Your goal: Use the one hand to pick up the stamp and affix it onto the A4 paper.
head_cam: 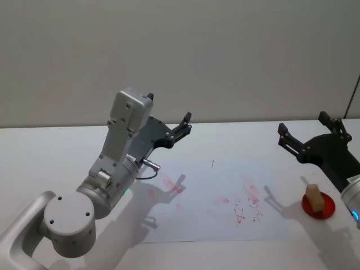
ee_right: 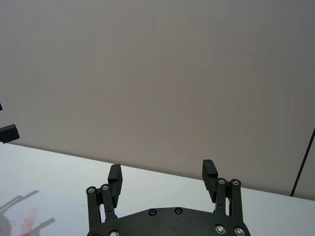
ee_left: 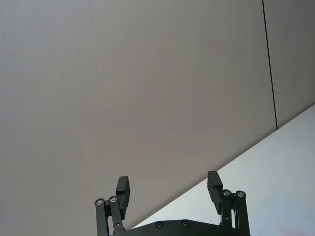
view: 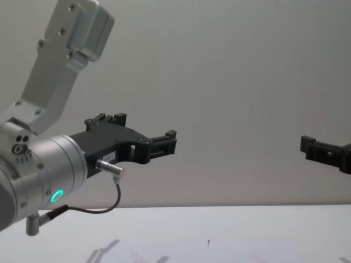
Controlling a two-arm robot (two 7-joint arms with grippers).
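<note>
The stamp (head_cam: 315,201) is standing on the round red pad with its inking end down, and my right gripper should grab it by its wooden sides next.
The stamp (head_cam: 315,201), a small tan block, stands upright on a round red pad (head_cam: 325,211) just right of the A4 paper (head_cam: 208,222). That white sheet lies flat on the table and carries red imprints and a tiny dark tick. My right gripper (head_cam: 302,125) hangs open in the air above and behind the stamp, apart from it; its fingers (ee_right: 209,173) stand wide with nothing between them. My left gripper (head_cam: 187,125) is raised over the paper's far left part, open and empty (ee_left: 168,189). In the chest view both grippers (view: 171,141) (view: 307,145) float well above the table.
The white table (head_cam: 50,146) runs back to a plain grey wall (head_cam: 225,50). My left arm's silver links (head_cam: 121,146) rise over the table's left side. A thin dark seam runs down the wall at the far right.
</note>
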